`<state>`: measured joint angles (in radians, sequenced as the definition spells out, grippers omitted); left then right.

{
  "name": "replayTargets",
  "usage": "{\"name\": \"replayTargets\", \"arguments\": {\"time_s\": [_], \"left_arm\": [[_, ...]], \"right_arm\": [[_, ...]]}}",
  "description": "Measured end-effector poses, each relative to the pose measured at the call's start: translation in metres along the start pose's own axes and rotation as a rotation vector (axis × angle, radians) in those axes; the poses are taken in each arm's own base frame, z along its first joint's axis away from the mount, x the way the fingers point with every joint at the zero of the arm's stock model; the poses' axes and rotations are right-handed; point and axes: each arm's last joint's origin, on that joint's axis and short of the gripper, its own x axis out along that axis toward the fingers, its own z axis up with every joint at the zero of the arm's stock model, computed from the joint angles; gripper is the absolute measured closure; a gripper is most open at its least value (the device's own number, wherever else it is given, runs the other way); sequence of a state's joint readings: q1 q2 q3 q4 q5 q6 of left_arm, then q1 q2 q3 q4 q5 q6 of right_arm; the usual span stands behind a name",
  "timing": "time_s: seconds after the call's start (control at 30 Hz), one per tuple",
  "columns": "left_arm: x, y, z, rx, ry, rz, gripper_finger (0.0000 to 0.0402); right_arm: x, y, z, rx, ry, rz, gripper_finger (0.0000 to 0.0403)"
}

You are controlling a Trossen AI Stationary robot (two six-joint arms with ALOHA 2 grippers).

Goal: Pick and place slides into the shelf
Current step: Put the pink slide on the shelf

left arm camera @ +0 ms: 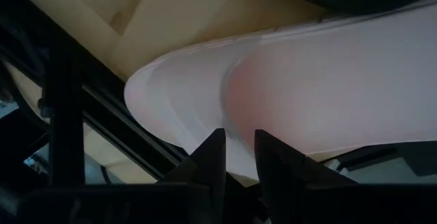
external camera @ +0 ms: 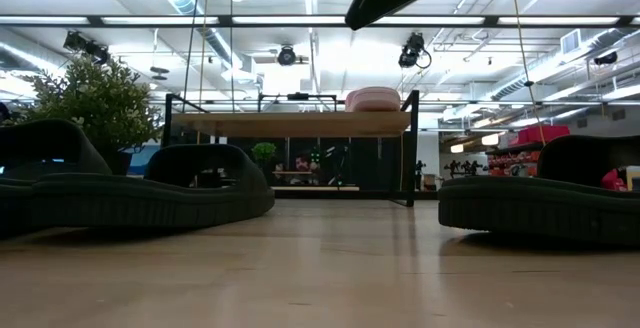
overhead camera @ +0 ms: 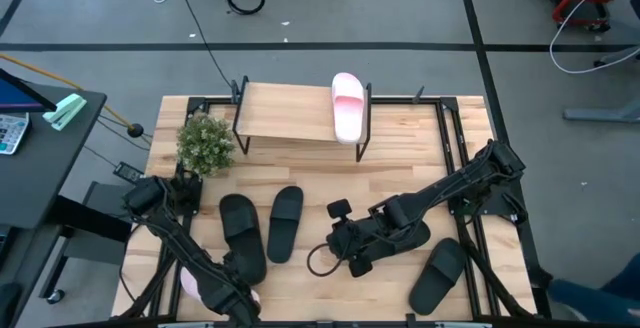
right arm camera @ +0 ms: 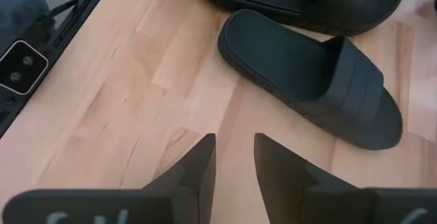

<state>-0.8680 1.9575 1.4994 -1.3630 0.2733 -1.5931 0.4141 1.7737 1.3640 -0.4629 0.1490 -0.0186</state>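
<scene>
Next, my left gripper grabs the edge of the pink slide's strap [left arm camera: 235, 132] to place the slide onto the shelf.
One pink-and-white slide [overhead camera: 347, 106] lies on its sole at the right end of the shelf [overhead camera: 285, 113], also visible in the low view [external camera: 372, 98]. A second pink slide [left arm camera: 307, 80] lies at the table's near-left edge [overhead camera: 203, 286]. My left gripper [left arm camera: 239, 142] is part open, with its tips right at this slide. Two black slides [overhead camera: 243, 236] [overhead camera: 285, 223] lie side by side left of centre. A third [overhead camera: 440, 273] lies near right, and a fourth [overhead camera: 405, 236] is partly hidden under my right arm. My right gripper [right arm camera: 234, 145] is part open above bare table and points toward the nearer black slide [right arm camera: 314, 80]. My left gripper has its parted fingertips [left arm camera: 217, 149] at the pale side of the pink slide [left arm camera: 239, 125], near its rounded end. I cannot tell whether they touch it. The slide lies low by the table's near edge.
A potted plant [overhead camera: 205, 143] stands left of the shelf. Black frame rails [overhead camera: 462, 158] run along the table's sides. A dark cable loop [overhead camera: 318, 260] lies by my right gripper. Bare wood shows between the shelf and the slides.
</scene>
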Motion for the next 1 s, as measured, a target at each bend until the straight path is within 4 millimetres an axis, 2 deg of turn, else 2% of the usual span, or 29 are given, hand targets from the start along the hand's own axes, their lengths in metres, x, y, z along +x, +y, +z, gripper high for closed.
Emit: {"name": "replayTargets", "arguments": {"time_s": [0.43,0.67,0.83,1.0], "left_arm": [[0.001,0.004,-0.002,-0.025,-0.016,0.038,0.0261],[0.015,-0.004,-0.003,-0.042,-0.047,0.078,0.0237],[0.022,-0.003,-0.004,-0.055,-0.054,0.157,0.0247],[0.022,0.003,-0.005,-0.070,-0.057,0.219,0.0286]], "right_arm": [[0.000,0.000,0.000,0.026,0.000,0.001,0.0296],[0.000,0.000,0.000,0.026,0.000,0.001,0.0296],[0.000,0.000,0.000,0.026,0.000,0.001,0.0296],[0.000,0.000,0.000,0.025,0.000,0.001,0.0296]]}}
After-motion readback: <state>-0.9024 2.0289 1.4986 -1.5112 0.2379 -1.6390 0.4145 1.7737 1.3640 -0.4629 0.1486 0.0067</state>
